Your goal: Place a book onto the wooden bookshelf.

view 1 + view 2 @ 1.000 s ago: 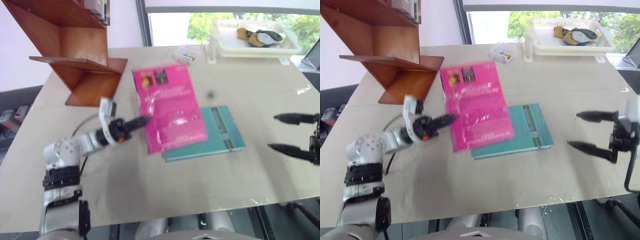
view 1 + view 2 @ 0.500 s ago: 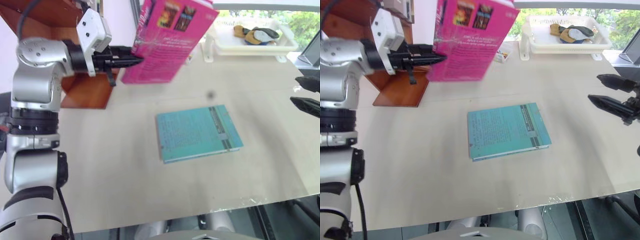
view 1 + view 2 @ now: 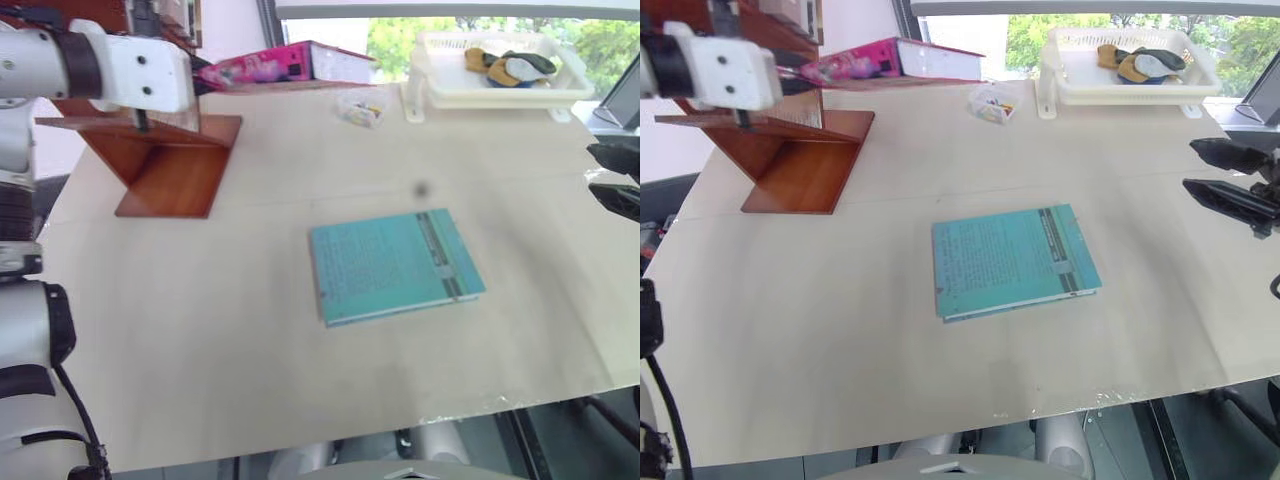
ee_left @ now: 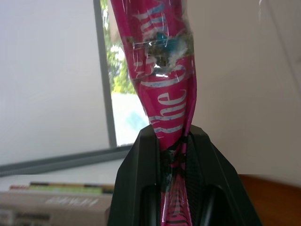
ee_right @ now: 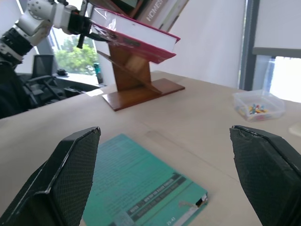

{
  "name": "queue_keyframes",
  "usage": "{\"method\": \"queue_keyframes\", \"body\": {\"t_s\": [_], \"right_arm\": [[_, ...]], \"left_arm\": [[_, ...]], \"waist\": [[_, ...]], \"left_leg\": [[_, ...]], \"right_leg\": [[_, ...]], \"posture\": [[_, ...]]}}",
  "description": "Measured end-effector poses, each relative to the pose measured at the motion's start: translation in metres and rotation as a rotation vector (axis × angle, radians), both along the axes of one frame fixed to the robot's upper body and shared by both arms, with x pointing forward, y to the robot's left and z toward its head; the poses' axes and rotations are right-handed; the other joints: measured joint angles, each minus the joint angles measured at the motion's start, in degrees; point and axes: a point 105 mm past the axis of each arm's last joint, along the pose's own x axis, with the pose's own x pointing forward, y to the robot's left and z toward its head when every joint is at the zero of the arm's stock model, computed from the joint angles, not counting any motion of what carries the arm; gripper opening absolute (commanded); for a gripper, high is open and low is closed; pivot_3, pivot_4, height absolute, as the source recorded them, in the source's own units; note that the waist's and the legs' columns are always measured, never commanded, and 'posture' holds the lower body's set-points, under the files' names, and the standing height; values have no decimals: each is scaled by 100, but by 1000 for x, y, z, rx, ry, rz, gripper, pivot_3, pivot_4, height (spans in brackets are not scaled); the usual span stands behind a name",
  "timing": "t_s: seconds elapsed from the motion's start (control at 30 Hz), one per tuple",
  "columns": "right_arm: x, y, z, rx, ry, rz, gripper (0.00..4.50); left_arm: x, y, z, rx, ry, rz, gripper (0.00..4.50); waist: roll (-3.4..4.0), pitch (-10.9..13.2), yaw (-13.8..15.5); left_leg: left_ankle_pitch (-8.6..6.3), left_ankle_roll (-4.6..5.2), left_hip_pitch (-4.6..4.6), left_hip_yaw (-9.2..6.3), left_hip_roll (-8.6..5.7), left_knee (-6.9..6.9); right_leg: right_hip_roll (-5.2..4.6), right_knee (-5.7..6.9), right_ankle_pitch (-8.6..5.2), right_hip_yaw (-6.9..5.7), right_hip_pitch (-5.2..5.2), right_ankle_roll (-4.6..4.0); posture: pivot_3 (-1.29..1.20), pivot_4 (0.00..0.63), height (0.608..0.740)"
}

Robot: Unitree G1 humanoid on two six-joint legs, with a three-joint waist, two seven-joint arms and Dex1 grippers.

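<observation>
The pink book (image 3: 268,68) hangs out to the side, short of the wooden bookshelf's board (image 3: 95,122), so my left gripper moves it toward that board, before releasing it.
The pink book (image 3: 268,68) hangs in the air, lying nearly flat with its white page edges (image 3: 340,64) turned to the right. My left gripper (image 3: 203,75) is shut on its spine end, and the left wrist view shows both fingers (image 4: 141,179) pinching the pink book (image 4: 164,80). It hovers just right of the wooden bookshelf (image 3: 170,165), above the shelf's lower board. Far out at the table's right edge, my right gripper (image 3: 612,175) stands open with nothing in it; its wrist view shows the pads (image 5: 70,179) spread wide.
A teal book (image 3: 395,265) lies flat mid-table. At the back right a white tray (image 3: 495,85) holds gloves, with a small clear box (image 3: 360,108) beside it. Other books (image 5: 160,9) lean on the bookshelf's upper board.
My left arm lifted the pink book off the teal one, carried it up and left toward the bookshelf, and rolled it from cover-facing to nearly flat. The right gripper drew back to the right edge.
</observation>
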Motion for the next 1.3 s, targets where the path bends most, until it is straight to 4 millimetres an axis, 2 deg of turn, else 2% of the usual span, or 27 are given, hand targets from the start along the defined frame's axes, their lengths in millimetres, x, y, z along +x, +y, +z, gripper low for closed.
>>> {"method": "queue_keyframes", "body": {"t_s": [0.17,0.33,0.37,0.73,0.83,1.07,1.1,1.3], "right_arm": [[3,6,2,2,9,40,4500],[5,7,3,9,12,49,4500],[5,7,3,9,14,52,4500],[6,8,3,9,16,59,4500],[6,8,3,9,16,59,4500],[6,8,3,9,16,60,4500],[6,8,3,11,15,61,4500],[7,9,3,15,13,62,4500]], "left_arm": [[-3,8,7,36,-35,31,191],[-10,30,18,117,-65,132,191],[-11,29,21,122,-75,129,191],[-15,51,7,133,62,234,191],[-18,58,10,149,58,268,191],[-21,89,10,140,71,399,191],[-20,104,7,117,73,450,191],[-17,128,-4,104,60,506,191]], "waist": [[0,0,-1],[0,2,-26],[0,2,-23],[1,3,-35],[-2,4,-33],[-2,4,-33],[-2,4,-34],[-3,4,-34]], "left_leg": [[0,0,-1,-4,0,4],[0,0,-1,-3,0,1],[0,0,-1,-3,0,3],[0,1,1,1,0,8],[0,1,1,0,-1,9],[0,1,4,2,-1,10],[0,1,4,2,-1,11],[0,1,5,2,-2,11]], "right_leg": [[0,7,0,-4,0,0],[2,7,0,-4,-4,0],[1,8,0,-4,-3,0],[2,40,-1,-2,-4,0],[2,39,-1,-2,-4,0],[2,39,-1,-2,-4,1],[3,40,-1,-2,-4,0],[1,55,-1,-3,-4,1]], "posture": [[0,150,740],[0,150,740],[0,150,740],[0,150,740],[0,150,740],[0,150,740],[0,150,740],[0,150,740]]}}
